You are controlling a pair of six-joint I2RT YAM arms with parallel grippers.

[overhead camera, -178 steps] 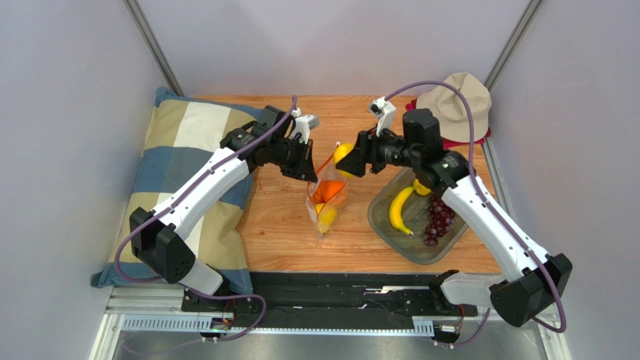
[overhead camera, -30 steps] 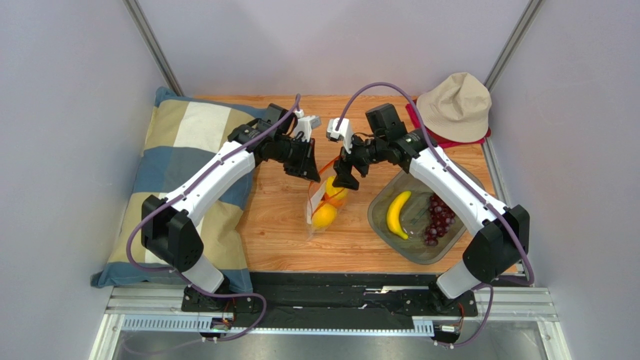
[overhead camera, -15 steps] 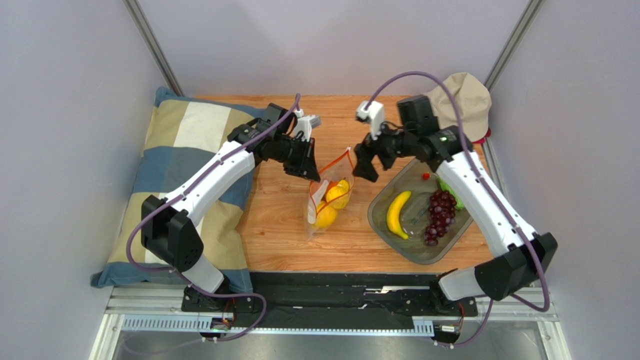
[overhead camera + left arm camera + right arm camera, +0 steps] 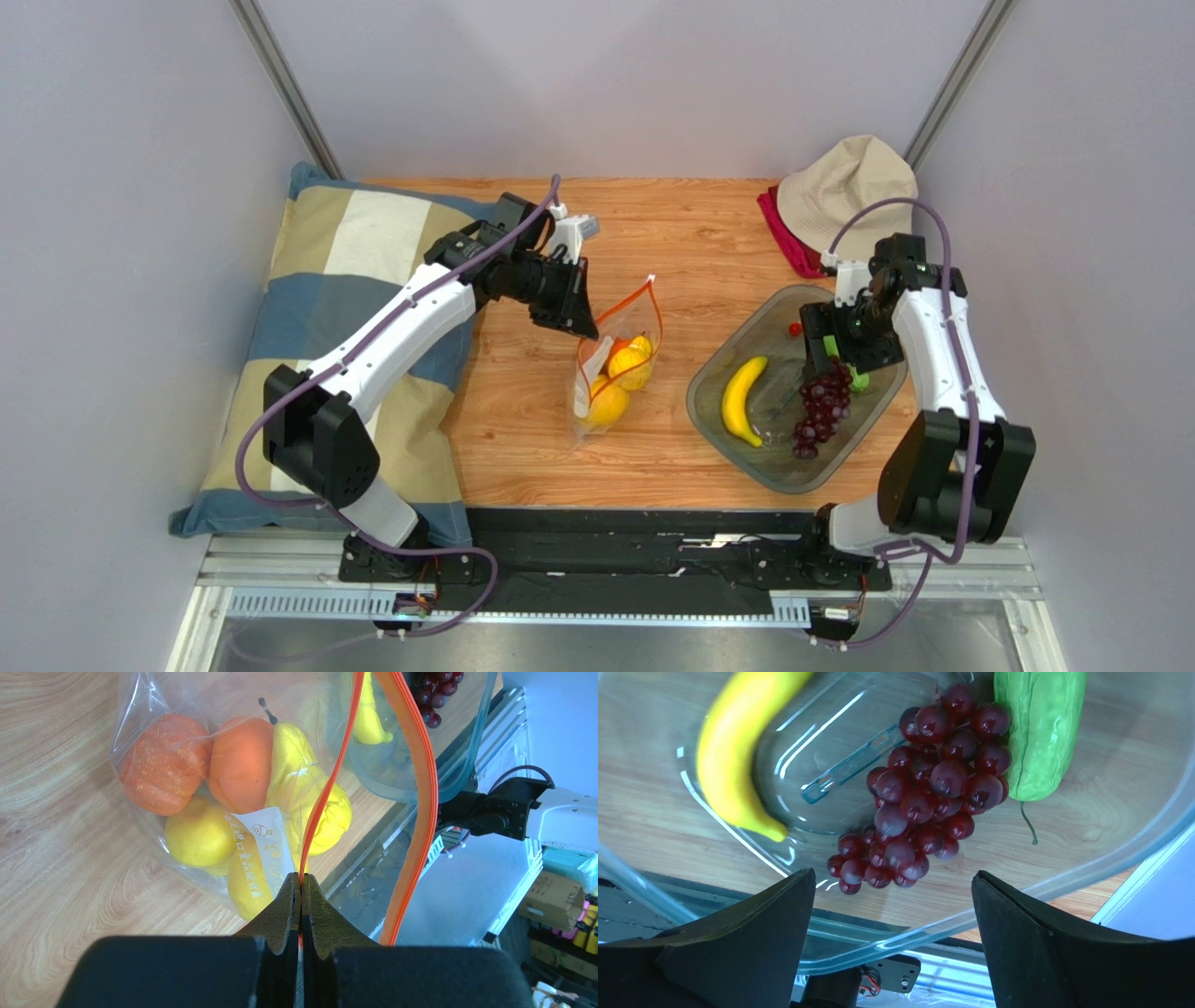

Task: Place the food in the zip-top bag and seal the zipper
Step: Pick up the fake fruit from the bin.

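Observation:
My right gripper grabs the grape bunch across its middle [image 4: 822, 406] next, so its narrow end stays free to enter the zip-top bag [image 4: 612, 375] first.
The clear zip-top bag [image 4: 612, 375] stands on the wooden table with its mouth open. My left gripper [image 4: 582, 317] is shut on one side of its orange-red zipper [image 4: 330, 784]; the other side [image 4: 423, 777] hangs free. Inside the bag lie a pumpkin [image 4: 163, 763], an orange [image 4: 242, 763], a yellow pear [image 4: 303, 787] and a lemon [image 4: 198, 837]. My right gripper [image 4: 831, 359] hovers open and empty over the grey tray [image 4: 713, 416]. Just ahead of its fingers [image 4: 892, 882] are the grape bunch [image 4: 934, 784], the banana [image 4: 738, 749] and the green piece [image 4: 1039, 728].
A checked pillow [image 4: 330, 315] lies along the table's left side. A beige hat [image 4: 849, 189] on a red cloth [image 4: 786, 231] sits at the back right, beyond the tray. Grey walls close in on both sides.
My right arm has swung away from the bag's mouth to the right and now hangs over the tray. The left gripper keeps its hold on the zipper edge.

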